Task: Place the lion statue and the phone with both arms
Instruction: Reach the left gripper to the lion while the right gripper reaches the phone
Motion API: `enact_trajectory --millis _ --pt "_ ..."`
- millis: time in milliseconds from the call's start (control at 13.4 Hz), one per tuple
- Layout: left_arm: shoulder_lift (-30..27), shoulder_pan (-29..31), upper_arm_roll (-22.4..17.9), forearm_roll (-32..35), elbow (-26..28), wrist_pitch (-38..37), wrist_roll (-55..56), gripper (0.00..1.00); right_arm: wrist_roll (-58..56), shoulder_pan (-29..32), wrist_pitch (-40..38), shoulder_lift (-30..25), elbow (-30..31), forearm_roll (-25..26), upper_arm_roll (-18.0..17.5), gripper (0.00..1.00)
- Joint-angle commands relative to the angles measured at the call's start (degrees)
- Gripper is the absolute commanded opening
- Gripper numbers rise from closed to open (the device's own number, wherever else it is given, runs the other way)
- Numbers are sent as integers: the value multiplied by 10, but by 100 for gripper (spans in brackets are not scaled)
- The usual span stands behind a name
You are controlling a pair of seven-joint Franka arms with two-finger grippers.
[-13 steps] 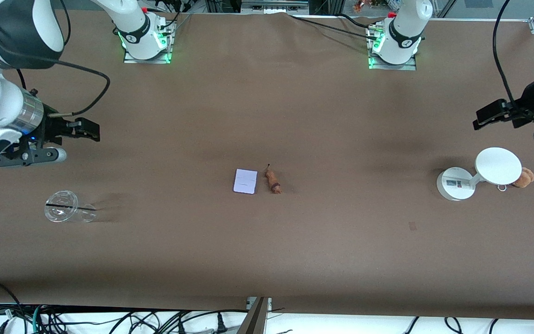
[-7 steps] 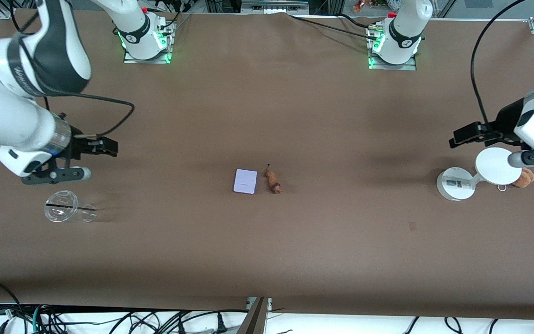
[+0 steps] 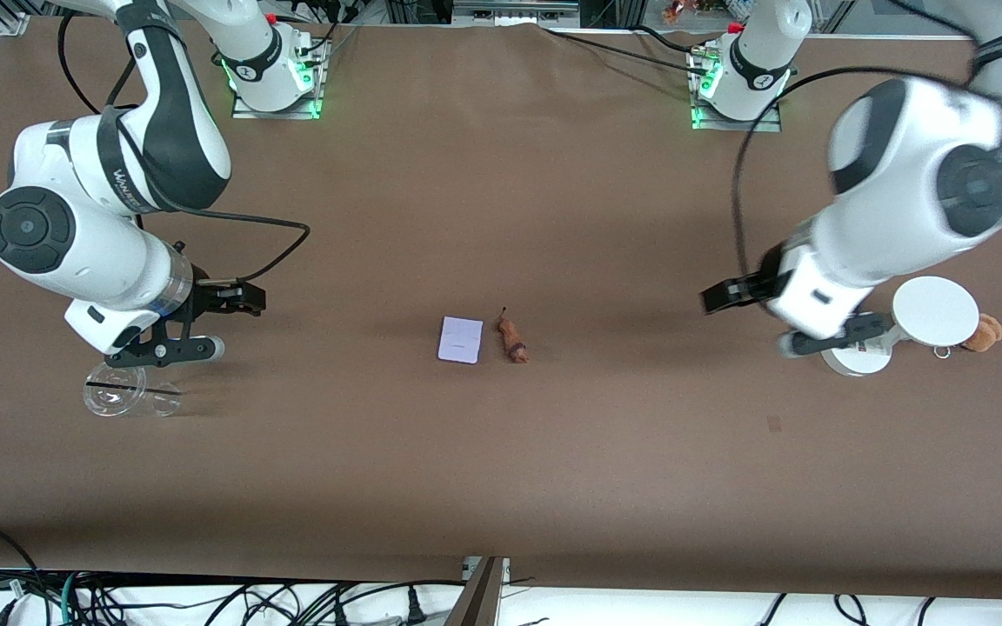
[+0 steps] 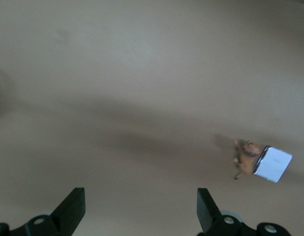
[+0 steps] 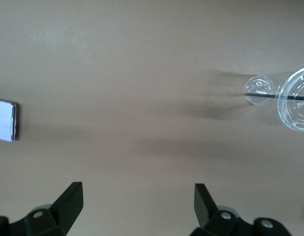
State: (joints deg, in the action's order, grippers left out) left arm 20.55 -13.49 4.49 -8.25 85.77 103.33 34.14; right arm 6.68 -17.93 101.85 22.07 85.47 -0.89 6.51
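The left gripper should place the lion statue next with the lion statue's head (image 3: 519, 356) free, so it should grab the lion statue's body behind the mane (image 3: 510, 333).
The phone (image 3: 460, 339), flat with a pale lavender-white face, lies at the middle of the table. The lion statue (image 3: 512, 338), tiny and orange-brown, lies beside it toward the left arm's end. Both show in the left wrist view: the lion statue (image 4: 246, 155) is close to the phone (image 4: 274, 164). The right wrist view shows only the phone's end (image 5: 4, 126). My left gripper (image 3: 714, 300) is open and empty over bare table between the lion statue and the stand. My right gripper (image 3: 250, 300) is open and empty over bare table between the cup and the phone. Each shows open in its own wrist view, left (image 4: 140, 196) and right (image 5: 138, 191).
A clear plastic cup (image 3: 123, 389) stands upright at the right arm's end, also in the right wrist view (image 5: 289, 96). A white round-disc stand (image 3: 936, 311) and an orange-brown plush with a metal ring (image 3: 984, 333) sit at the left arm's end.
Both arms have swung in from the table's ends toward the middle, and both grippers have stayed open. The phone, lion statue, cup and stand have not moved.
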Motion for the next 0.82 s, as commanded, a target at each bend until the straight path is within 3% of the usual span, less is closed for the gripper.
enact_trajectory --millis 0,373,596,745 --pt "55 -61 -8 -3 -21 37 99 100 26 -5 27 18 -5 4 0 100" --pt "207 -141 -12 -3 -154 98 240 100 49 -21 104 75 -4 3 -1 100" --pt "265 -196 -20 17 -160 201 339 100 104 -44 145 103 -4 4 -1 100" --pt "287 -219 -24 43 -161 220 385 100 123 -54 159 117 -4 3 -1 100"
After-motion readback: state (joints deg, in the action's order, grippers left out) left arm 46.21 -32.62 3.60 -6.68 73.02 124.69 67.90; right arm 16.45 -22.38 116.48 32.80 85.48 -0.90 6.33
